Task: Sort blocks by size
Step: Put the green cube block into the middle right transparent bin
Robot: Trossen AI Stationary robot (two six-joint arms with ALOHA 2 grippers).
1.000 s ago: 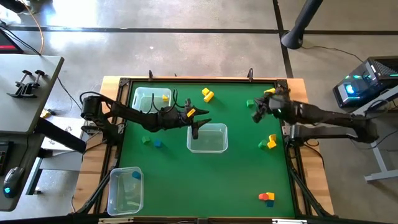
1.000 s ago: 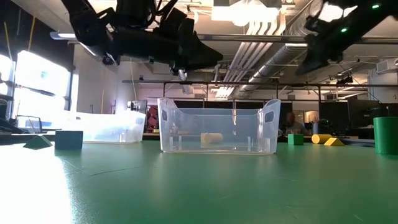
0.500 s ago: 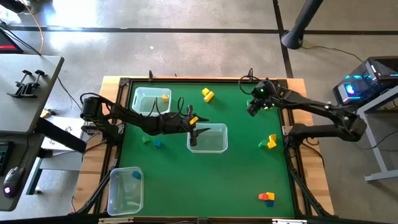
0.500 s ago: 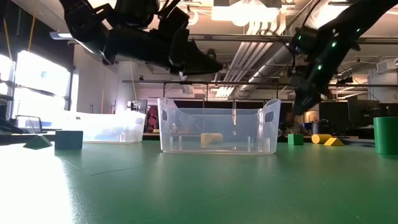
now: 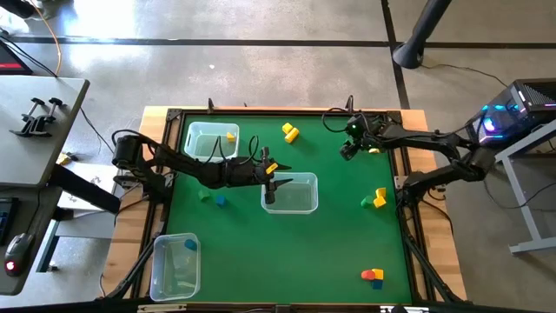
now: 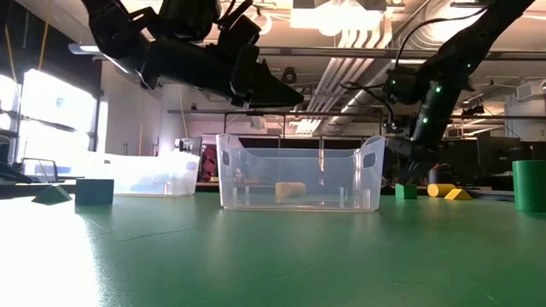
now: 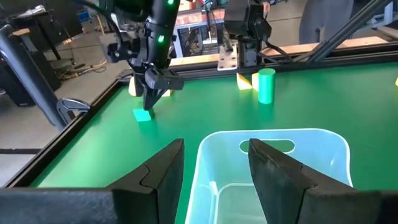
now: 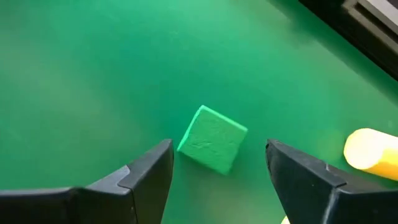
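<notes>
My right gripper needs to grab the small green cube by its opposite sides next. Then the cube can be sorted into the clear middle bin [image 5: 289, 193].
A small green cube [image 8: 212, 147] rests flat on the green mat near the table's far right corner. My right gripper [image 8: 219, 148] hangs just above it [image 6: 409, 173], pointing steeply down. It is open, with one finger on either side of the cube [image 7: 142, 115] and touching nothing. My left gripper [image 7: 214, 163] is open and holds nothing. It hovers nearly level over the left end of the clear middle bin [image 5: 289, 193]. That bin is empty.
A yellow cylinder [image 8: 370, 149] lies close beside the green cube. A clear bin [image 5: 211, 139] at the far left holds a yellow block. Another bin [image 5: 175, 265] at the near left holds a blue one. Loose blocks lie at the far middle [image 5: 290, 132], the right [image 5: 375, 198] and the near right [image 5: 373, 276].
My right gripper has come down from high above the table and swung toward the far edge. It has tipped to point steeply down over the green cube. My left gripper has stayed over the middle bin.
</notes>
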